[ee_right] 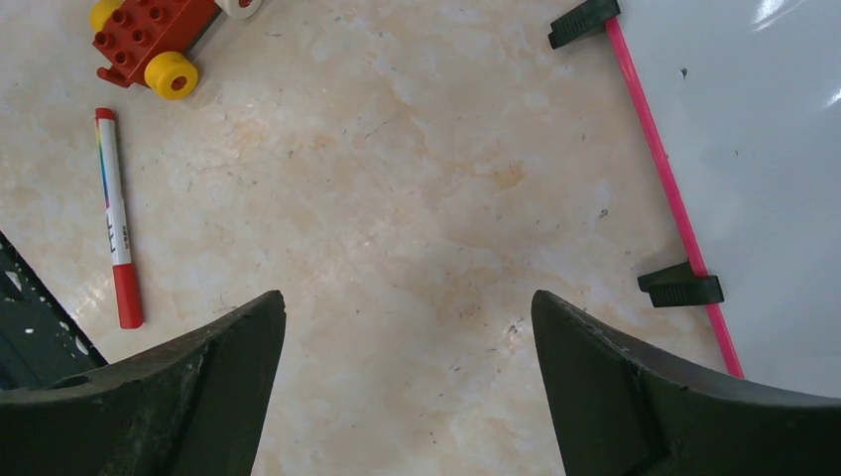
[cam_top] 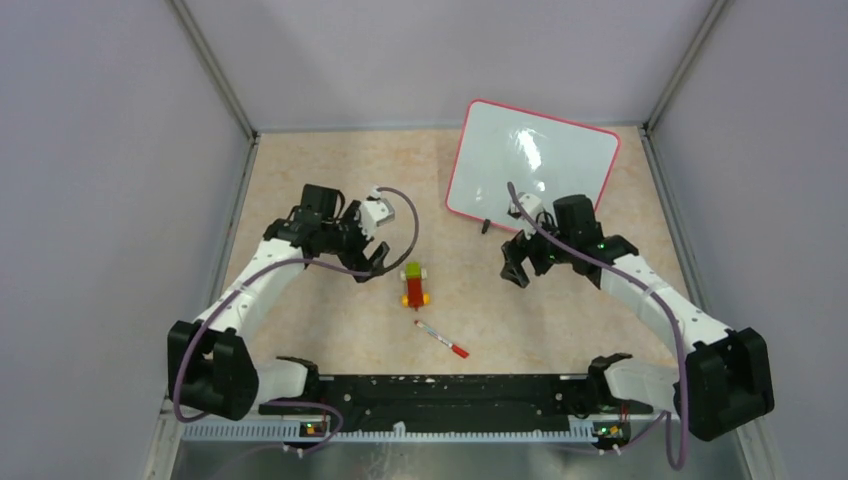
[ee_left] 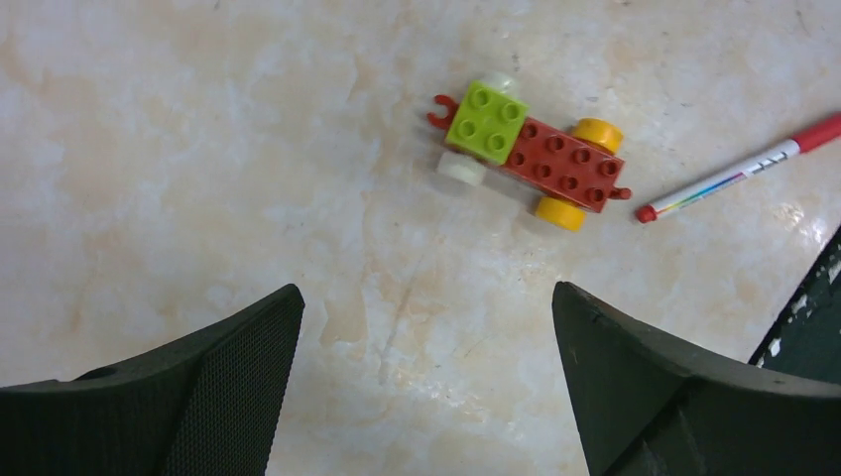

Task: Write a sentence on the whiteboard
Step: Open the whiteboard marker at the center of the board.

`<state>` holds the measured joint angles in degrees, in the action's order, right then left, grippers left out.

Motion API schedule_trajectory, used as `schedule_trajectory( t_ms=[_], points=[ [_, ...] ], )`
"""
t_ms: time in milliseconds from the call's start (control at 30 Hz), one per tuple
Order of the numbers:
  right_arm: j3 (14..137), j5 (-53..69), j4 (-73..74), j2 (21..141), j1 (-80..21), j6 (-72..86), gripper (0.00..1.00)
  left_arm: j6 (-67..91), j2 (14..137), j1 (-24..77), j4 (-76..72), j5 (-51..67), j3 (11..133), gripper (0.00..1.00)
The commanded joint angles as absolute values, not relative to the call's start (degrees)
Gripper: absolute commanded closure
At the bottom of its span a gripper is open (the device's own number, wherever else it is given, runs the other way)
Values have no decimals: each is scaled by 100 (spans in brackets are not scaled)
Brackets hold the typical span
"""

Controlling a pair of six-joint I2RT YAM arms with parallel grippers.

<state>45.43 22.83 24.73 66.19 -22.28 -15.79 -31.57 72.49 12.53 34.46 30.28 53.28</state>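
The marker's far end should stay free to hand over, so the left gripper will next grab the marker's white body (cam_top: 443, 340) (ee_left: 768, 161) beside the red cap.
The whiteboard (cam_top: 530, 160), glossy white with a red-pink rim, lies at the back right of the table; its rim and two black clip feet show in the right wrist view (ee_right: 754, 149). A red-capped marker (cam_top: 441, 338) lies near the front middle, also in the left wrist view (ee_left: 739, 178) and the right wrist view (ee_right: 116, 223). My left gripper (cam_top: 368, 262) is open and empty, hovering left of the toy car; in its own view (ee_left: 426, 302) only bare table lies between the fingers. My right gripper (cam_top: 514, 270) is open and empty just in front of the whiteboard's near edge (ee_right: 407, 307).
A small toy brick car (cam_top: 413, 284), red with a green block and yellow wheels, stands between the grippers, above the marker; it shows in the left wrist view (ee_left: 531, 154). A black rail (cam_top: 440, 392) runs along the table's front edge. Grey walls enclose the table.
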Motion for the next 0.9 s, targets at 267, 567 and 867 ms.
schedule_trajectory(
  t_ms=[267,567,867],
  points=[
    [5027,3257,2465,6755,-1166,-929,9,-4656,7838,4654,4814,2174,6097,3],
    [5071,3473,2574,6785,-886,-904,9,-4460,9780,6368,5290,1051,7196,21],
    [5050,3471,2587,6769,-818,-914,9,-4064,10821,6989,5188,373,7454,44]
  ],
)
